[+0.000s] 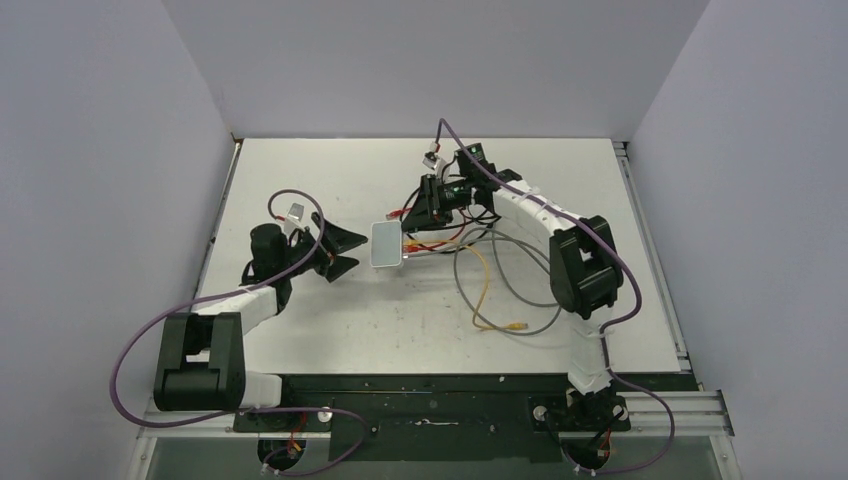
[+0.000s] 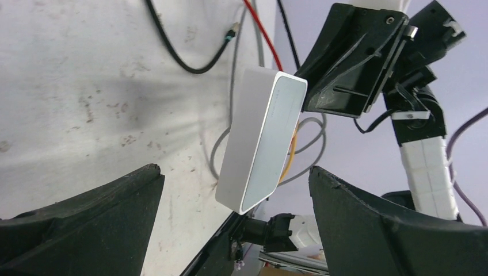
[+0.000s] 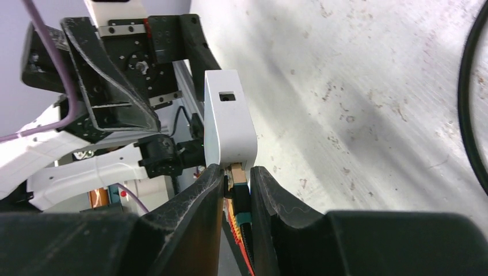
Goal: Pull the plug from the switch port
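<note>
The switch box [image 1: 385, 245] [image 2: 262, 144] should be grabbed next by my left gripper across its broad sides, away from the plug. That leaves the switch box's port edge free for pulling.
The small pale grey-white switch box [image 1: 385, 245] sits at table centre between both arms. My right gripper [image 1: 410, 228] is shut on a plug [image 3: 237, 183], a tan-tipped connector with a black and teal boot. The plug's tip meets the box's narrow near edge [image 3: 233, 158], where the switch port is hidden behind it. Red and yellow cables run beside the plug between the fingers [image 3: 201, 201]. My left gripper [image 1: 345, 252] stands wide open just left of the box [image 2: 262, 144], not touching it. The box looks tilted and raised off the table.
Loose grey and yellow cables [image 1: 495, 290] loop on the table right of the box, one ending in a yellow plug [image 1: 515, 325]. A black cable [image 2: 184, 57] lies farther back. A square empty socket [image 3: 228, 96] shows on the box's side.
</note>
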### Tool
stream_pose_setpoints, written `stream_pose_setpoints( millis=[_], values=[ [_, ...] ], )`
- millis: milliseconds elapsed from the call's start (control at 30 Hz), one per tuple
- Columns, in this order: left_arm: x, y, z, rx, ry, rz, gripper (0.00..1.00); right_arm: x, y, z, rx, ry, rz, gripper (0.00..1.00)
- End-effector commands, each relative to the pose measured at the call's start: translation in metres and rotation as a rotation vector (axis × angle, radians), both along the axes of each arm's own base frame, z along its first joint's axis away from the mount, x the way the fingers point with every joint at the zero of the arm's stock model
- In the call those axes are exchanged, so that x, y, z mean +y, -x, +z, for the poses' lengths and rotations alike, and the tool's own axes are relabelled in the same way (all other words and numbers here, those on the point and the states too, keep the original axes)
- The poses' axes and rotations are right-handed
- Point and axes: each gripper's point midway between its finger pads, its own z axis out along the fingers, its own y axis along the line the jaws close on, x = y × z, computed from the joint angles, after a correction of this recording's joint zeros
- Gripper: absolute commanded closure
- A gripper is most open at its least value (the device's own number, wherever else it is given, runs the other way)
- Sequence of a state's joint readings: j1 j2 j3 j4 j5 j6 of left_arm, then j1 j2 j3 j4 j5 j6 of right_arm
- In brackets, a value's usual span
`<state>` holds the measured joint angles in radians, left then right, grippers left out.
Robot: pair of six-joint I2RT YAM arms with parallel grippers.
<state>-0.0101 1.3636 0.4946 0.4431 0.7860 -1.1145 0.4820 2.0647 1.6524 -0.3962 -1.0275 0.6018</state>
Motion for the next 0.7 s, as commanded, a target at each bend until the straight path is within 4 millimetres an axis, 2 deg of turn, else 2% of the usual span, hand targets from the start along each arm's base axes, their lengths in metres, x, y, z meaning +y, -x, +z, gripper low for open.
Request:
stream_pose_setpoints(
  millis=[0, 100, 333, 433, 667],
  values=[
    [-0.008, -0.008, 0.043, -0.183, 0.086, -0.065, 0.03, 0.006, -0.002, 0.085, -0.114, -0.149, 0.011, 0.89],
    [-0.019, -0.008, 0.053, -0.214, 0.122, -0.109, 0.03, 0.006, -0.001, 0.094, -0.114, -0.168, 0.012, 0.89],
    [-0.054, -0.009, 0.074, -0.255, 0.170, -0.223, 0.11, 0.007, 0.002, 0.101, -0.119, -0.183, 0.018, 0.88],
    [-0.063, -0.011, 0.083, -0.274, 0.200, -0.255, 0.21, 0.007, 0.002, 0.104, -0.119, -0.191, 0.021, 0.88],
    [-0.065, -0.011, 0.089, -0.277, 0.230, -0.282, 0.43, 0.006, 0.004, 0.099, -0.119, -0.188, 0.026, 0.87]
  ],
)
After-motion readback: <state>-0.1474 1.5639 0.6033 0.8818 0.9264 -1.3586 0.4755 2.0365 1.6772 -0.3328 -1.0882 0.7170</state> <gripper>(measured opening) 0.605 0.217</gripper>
